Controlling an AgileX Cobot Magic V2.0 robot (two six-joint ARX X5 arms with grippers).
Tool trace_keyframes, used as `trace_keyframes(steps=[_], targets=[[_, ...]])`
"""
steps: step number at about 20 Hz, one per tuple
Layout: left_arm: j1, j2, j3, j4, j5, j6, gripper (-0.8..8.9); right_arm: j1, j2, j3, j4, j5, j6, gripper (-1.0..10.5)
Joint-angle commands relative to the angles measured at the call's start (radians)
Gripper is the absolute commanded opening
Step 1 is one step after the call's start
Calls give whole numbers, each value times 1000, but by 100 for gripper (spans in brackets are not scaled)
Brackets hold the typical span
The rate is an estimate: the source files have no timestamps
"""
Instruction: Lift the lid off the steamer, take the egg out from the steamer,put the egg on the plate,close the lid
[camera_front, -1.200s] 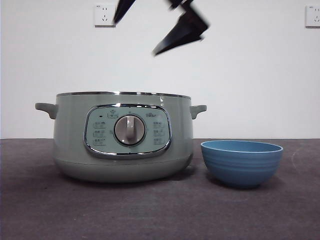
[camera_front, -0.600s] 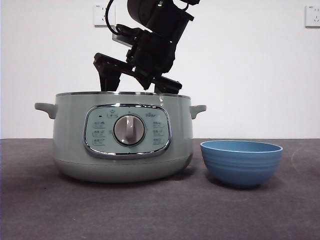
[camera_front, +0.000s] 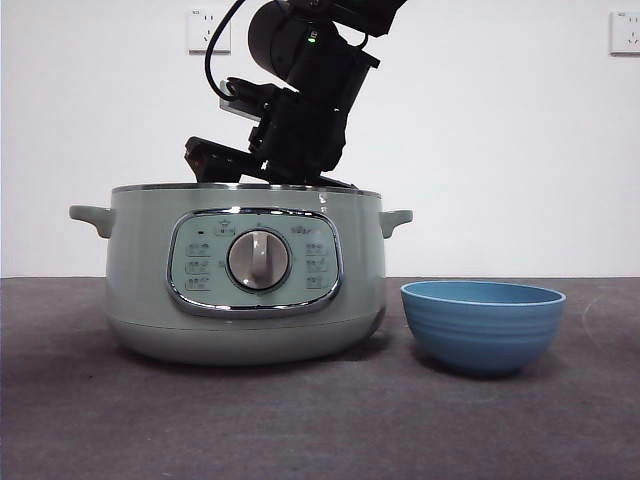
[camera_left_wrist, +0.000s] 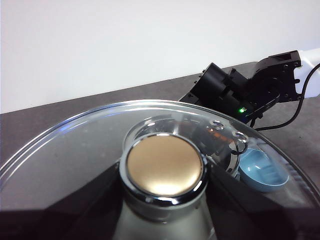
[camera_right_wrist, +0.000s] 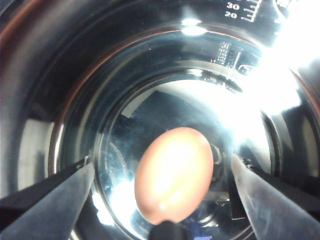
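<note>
Next, my right gripper picks up the reddish-brown egg (camera_right_wrist: 172, 172) across its middle, because the egg's ends taper round.
The pale green steamer (camera_front: 140, 270) stands uncovered at the table's left-centre. My right arm (camera_front: 300, 100) reaches down into it from above. In the right wrist view my right gripper (camera_right_wrist: 162, 162) is open inside the shiny steel pot (camera_right_wrist: 75, 75), one jaw on each side of the reddish-brown egg (camera_right_wrist: 172, 172) lying on the bottom. My left gripper (camera_left_wrist: 164, 172) is shut on the knob of the clear glass lid (camera_left_wrist: 75, 150) and holds it up and away from the pot. The blue bowl (camera_front: 483, 325) stands to the right of the steamer, empty.
Bare dark table lies in front of the steamer and bowl. A white wall with two sockets (camera_front: 209, 30) is behind. The left wrist view looks past the lid at the right arm (camera_left_wrist: 235, 90) and the blue bowl (camera_left_wrist: 262, 170).
My right arm has come down from high above the steamer and lowered its gripper into the pot. The steamer and bowl have not moved.
</note>
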Motion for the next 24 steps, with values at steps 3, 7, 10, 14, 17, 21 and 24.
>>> trace_keyframes(steps=[3,7,10,14,17,21,24], targets=[[-2,-12,5,39,4,-10,-9,2,33,-2,13,2,1,472],[-2,-12,5,28,3,-9,-9,2,40,-2,53,-2,8,279],[-2,-12,5,28,1,-6,-9,2,40,-2,22,-2,15,238],[-2,-12,5,28,1,-6,-8,2,40,-2,-13,-2,14,236],[-2,-12,5,29,0,-6,-8,2,40,-2,-14,-8,-5,-14],[-2,-12,5,28,0,-6,-9,2,40,-2,-3,-7,-5,-13],[-2,-12,5,29,0,-6,-9,2,29,-2,28,-2,-4,-13]])
